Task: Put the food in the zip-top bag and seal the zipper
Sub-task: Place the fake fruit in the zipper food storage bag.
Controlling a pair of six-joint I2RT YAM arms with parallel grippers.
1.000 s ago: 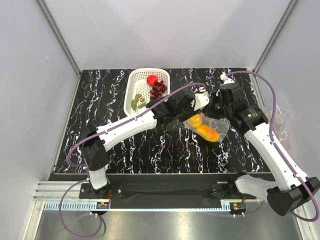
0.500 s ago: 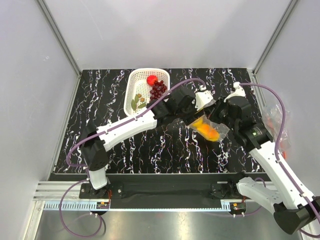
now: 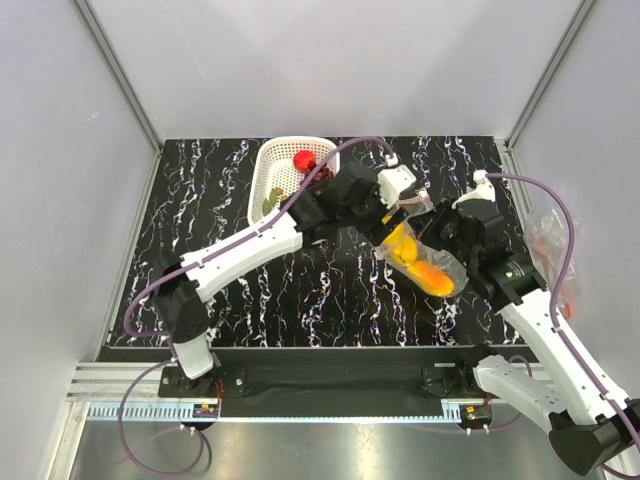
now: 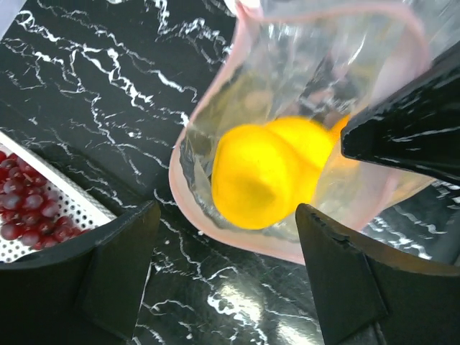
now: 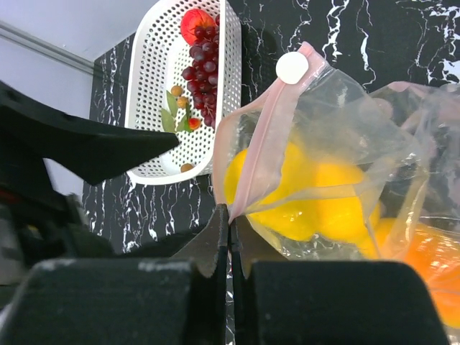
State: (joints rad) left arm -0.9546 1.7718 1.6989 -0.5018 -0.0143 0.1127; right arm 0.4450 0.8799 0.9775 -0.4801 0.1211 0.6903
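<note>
I will spread the zip-top bag open and settle the food inside, so my left gripper will next grab the opening's pink edge (image 3: pixel 381 249) (image 4: pixel 195 216), opposite my right gripper.
The clear zip-top bag (image 3: pixel 428 262) hangs tilted over the table's middle right, its mouth open toward the basket. My right gripper (image 5: pixel 230 215) is shut on the pink zipper (image 5: pixel 263 151) at the mouth's edge. Inside the bag lie yellow lemons (image 4: pixel 263 176) and an orange piece (image 3: pixel 437 278). My left gripper (image 4: pixel 228 215) stands open just above the bag's mouth, nothing between its fingers (image 4: pixel 118 259). In the top view it (image 3: pixel 402 203) is at the bag's far end. A red apple (image 3: pixel 304 160), a dark grape bunch (image 5: pixel 204 61) and a green piece (image 3: pixel 268 206) remain in the basket.
The white lattice basket (image 3: pixel 264 168) stands at the table's far left-centre, next to the left arm's forearm. A crumpled clear plastic (image 3: pixel 552 232) with something orange sits past the table's right edge. Grey walls close in on three sides.
My left gripper has opened wider and lifted toward the far side, off the bag's mouth. The right arm has swung right and nearer, keeping hold of the bag, which now hangs steeper.
</note>
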